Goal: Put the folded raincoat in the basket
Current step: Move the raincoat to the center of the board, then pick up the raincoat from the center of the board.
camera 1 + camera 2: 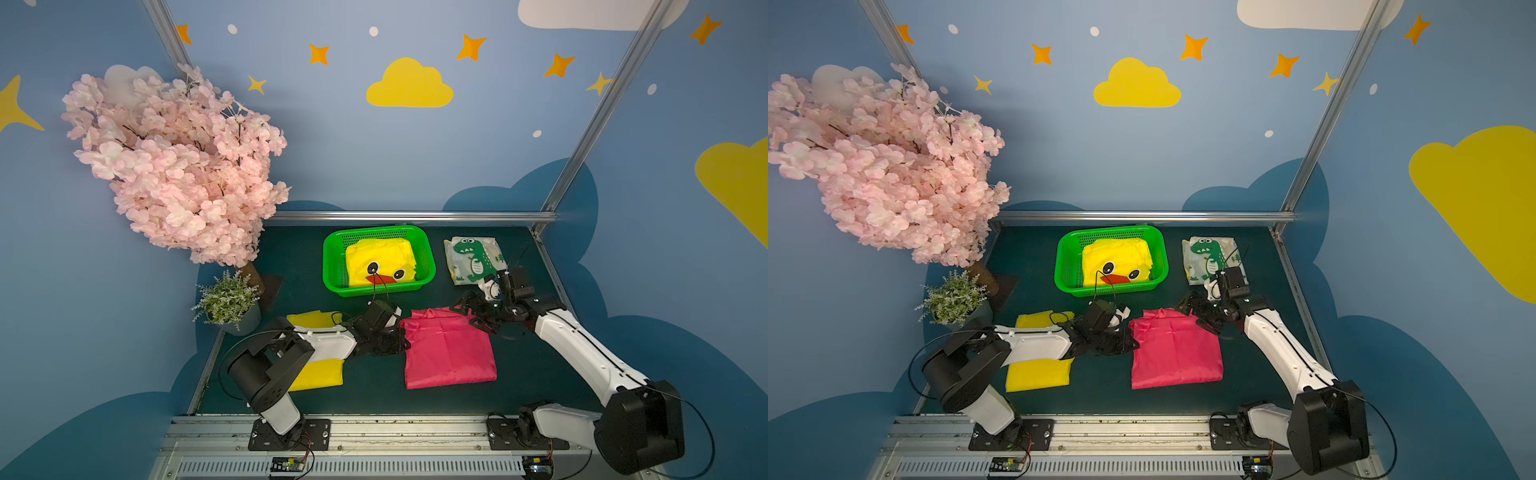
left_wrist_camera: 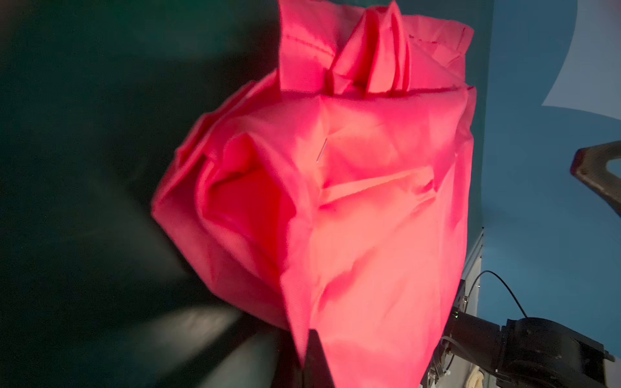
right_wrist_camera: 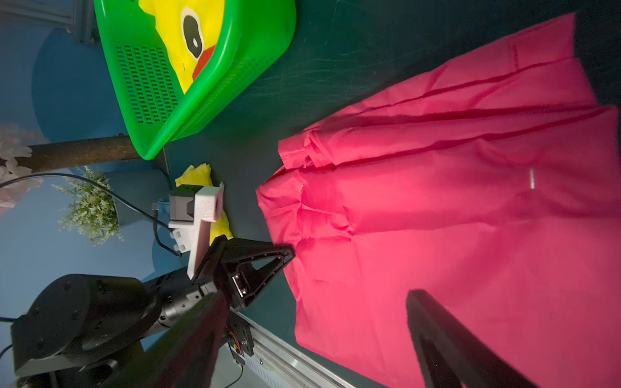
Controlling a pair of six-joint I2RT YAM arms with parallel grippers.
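Observation:
Next, my right gripper pinches the pink raincoat by its side edge [image 1: 493, 352] [image 3: 611, 165] opposite my left gripper, to lay the raincoat still folded in the basket.
A pink folded raincoat [image 1: 451, 353] [image 1: 1177, 353] lies flat on the dark green table, in front of the basket [image 1: 330, 262] [image 1: 1061, 262]. The green mesh basket [image 3: 215, 97] holds a yellow duck-face raincoat [image 1: 380, 259]. My left gripper [image 1: 404, 333] [image 1: 1133, 338] is shut on the pink raincoat's left edge. In the left wrist view the cloth [image 2: 353, 201] bunches up from the closed jaws [image 2: 311, 356]. My right gripper [image 1: 473, 316] [image 1: 1196, 313] [image 3: 317, 295] stands open over the pink raincoat's [image 3: 453, 218] far right corner, with nothing between its fingers.
A plain yellow folded raincoat [image 1: 318, 374] lies under my left arm. A dinosaur-print raincoat [image 1: 473, 259] sits at the back right. A small potted plant [image 1: 228, 299] and a pink blossom tree [image 1: 178, 166] stand at the left edge. Metal frame rails border the table.

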